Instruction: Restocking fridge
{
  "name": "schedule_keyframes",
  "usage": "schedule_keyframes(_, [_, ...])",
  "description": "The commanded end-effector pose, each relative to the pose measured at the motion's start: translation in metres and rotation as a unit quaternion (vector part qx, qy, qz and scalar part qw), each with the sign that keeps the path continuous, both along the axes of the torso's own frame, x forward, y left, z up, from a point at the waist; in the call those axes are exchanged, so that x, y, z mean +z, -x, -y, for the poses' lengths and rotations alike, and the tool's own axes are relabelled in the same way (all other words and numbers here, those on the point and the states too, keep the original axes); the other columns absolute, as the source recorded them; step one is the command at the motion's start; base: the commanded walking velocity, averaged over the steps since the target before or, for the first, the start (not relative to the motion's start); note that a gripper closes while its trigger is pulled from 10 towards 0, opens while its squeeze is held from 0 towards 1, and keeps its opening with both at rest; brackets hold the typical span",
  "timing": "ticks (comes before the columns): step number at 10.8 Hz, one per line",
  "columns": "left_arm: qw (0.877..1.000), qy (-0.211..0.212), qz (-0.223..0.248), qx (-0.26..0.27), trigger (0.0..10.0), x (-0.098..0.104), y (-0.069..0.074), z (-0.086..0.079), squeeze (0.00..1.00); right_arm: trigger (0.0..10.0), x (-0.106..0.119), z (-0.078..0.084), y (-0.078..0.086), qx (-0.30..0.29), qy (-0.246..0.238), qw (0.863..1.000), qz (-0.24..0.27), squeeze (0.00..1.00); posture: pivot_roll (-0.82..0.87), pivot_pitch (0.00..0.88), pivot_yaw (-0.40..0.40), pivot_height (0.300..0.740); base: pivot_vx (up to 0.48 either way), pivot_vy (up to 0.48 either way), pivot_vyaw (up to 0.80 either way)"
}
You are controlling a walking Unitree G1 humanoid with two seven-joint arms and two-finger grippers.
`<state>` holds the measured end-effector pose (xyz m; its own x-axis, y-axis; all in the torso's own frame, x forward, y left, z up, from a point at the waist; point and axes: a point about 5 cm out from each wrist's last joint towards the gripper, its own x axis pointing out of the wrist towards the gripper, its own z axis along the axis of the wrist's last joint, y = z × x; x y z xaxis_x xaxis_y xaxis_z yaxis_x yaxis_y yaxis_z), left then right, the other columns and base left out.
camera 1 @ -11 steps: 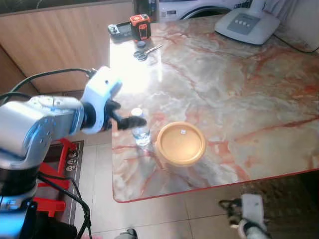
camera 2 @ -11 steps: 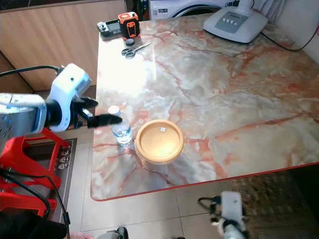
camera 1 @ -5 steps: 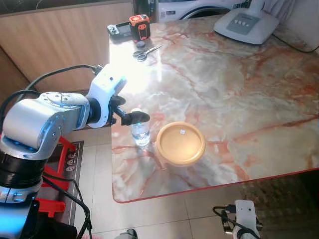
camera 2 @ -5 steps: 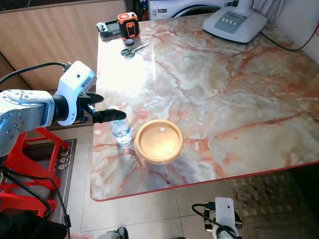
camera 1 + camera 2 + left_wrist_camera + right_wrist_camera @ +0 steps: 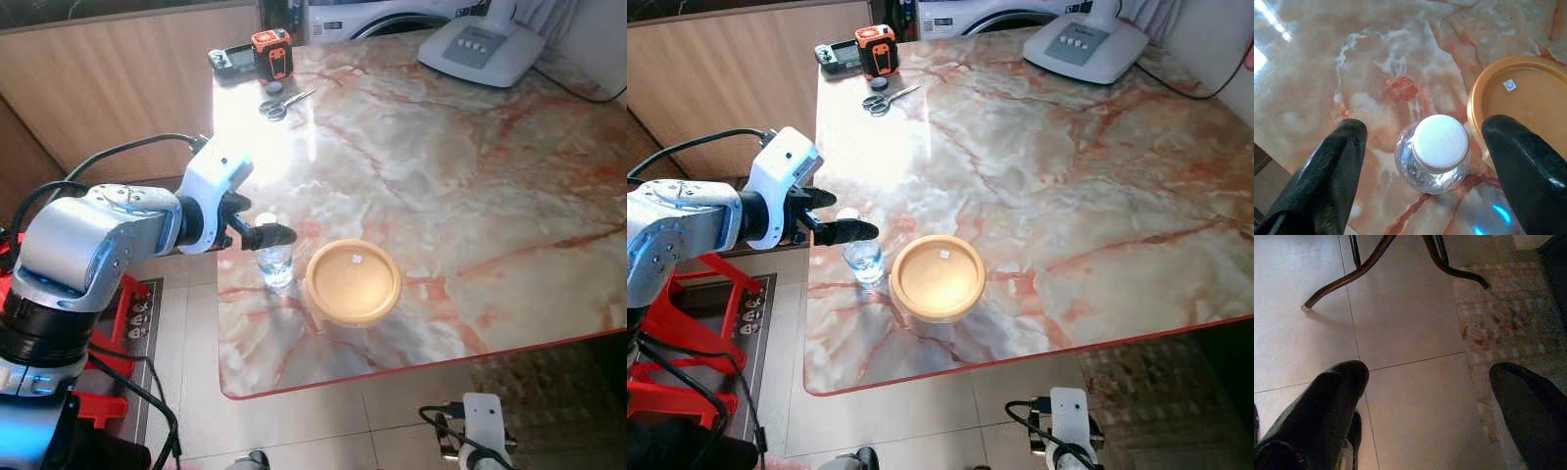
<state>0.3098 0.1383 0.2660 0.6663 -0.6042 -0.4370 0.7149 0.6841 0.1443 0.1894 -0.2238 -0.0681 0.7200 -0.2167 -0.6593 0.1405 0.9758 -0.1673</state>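
The orange container stands close beside the small clear bottle's body. My left gripper will next grab the bottle up high by its white cap for that reason.
A small clear water bottle with a white cap stands upright near the left edge of the marble table. Just to its right is a round orange lidded container. My left gripper is open and hovers over the bottle, one black finger on each side of the cap, not touching it. From the head, the near finger crosses in front of the bottle's neck. My right gripper hangs open low beside the table, over the tiled floor.
At the table's far left corner lie scissors, an orange tape measure and a black device. A white appliance base sits at the far right. A red stool stands on the floor beside my left arm.
My left arm has reached further in over the table edge, and its fingers now straddle the bottle's cap. The right arm has shifted slightly below the table.
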Motion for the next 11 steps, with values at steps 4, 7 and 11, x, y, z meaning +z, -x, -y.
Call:
schedule_keyframes(4, [1.000,-0.012,0.005,-0.007,0.0,0.0002,-0.0017,0.0012,0.00,10.0,-0.0069,-0.0023,0.0119,-0.003,-0.011,1.000,-0.020,0.00,-0.08,0.161,0.044,0.740,0.000,0.000,0.00])
schedule_keyframes(7, [1.000,-0.014,-0.002,-0.012,0.0,-0.0020,-0.0003,0.0026,0.00,10.0,-0.0081,-0.0040,0.0133,-0.001,-0.017,1.000,-0.024,0.00,-0.08,0.164,0.046,0.740,0.000,0.000,0.00])
schedule_keyframes(11, [1.000,-0.015,-0.003,-0.013,0.0,-0.0022,-0.0006,0.0017,0.00,10.0,-0.0090,-0.0049,0.0139,0.000,-0.020,0.999,-0.029,0.00,-0.08,0.164,0.050,0.740,0.000,0.000,0.00])
